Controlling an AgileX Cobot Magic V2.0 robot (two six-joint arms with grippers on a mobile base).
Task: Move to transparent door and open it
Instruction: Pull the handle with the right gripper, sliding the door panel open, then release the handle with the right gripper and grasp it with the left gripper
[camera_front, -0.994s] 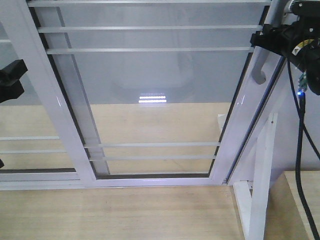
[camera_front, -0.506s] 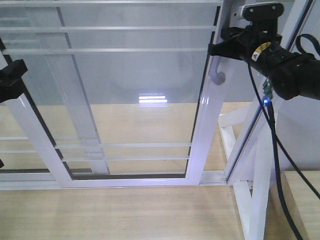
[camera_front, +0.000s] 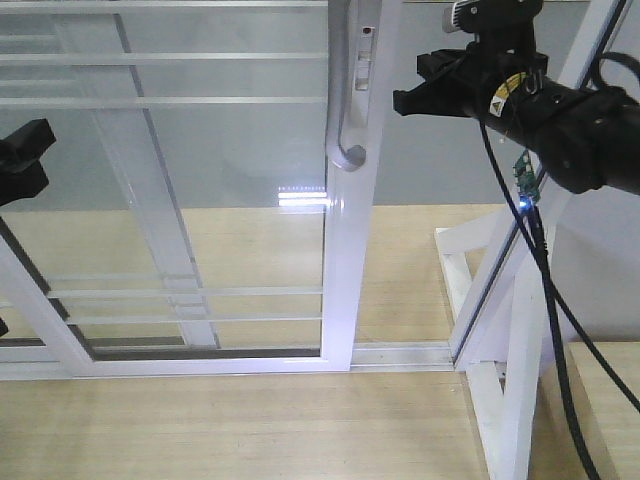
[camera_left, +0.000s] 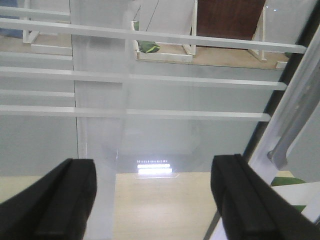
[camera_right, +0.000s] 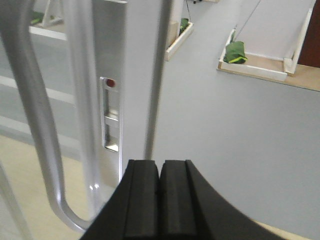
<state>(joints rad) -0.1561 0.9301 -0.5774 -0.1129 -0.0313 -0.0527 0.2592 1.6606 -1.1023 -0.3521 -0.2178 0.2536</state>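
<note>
The left gripper takes hold of the transparent door by its curved silver handle (camera_front: 340, 100) next, to slide the door further open.
The transparent door (camera_front: 345, 250) is a glass panel in a glossy white frame. Its upright stands mid-view, with open space to its right. The curved silver handle (camera_front: 340, 100) runs down that upright. It also shows in the right wrist view (camera_right: 35, 125) and the left wrist view (camera_left: 295, 135). My right gripper (camera_front: 400, 100) is shut and empty (camera_right: 160, 167). It sits just right of the upright, beside the handle and lock plate (camera_right: 111, 115). I cannot tell whether it touches the frame. My left gripper (camera_front: 22, 160) is open (camera_left: 155, 195) and faces the glass at the far left.
A handle-less white-framed glass panel with thin horizontal bars (camera_front: 150, 100) stands behind the door. The bottom track (camera_front: 400, 355) runs along the wooden floor. A fixed white frame post (camera_front: 520, 300) stands at right, with my arm's black cable (camera_front: 545, 280) hanging by it. Wooden trays (camera_right: 252, 62) lie beyond.
The door has slid left along its track, leaving a wide gap at the right. My right arm moved left with it. The left gripper has not moved.
</note>
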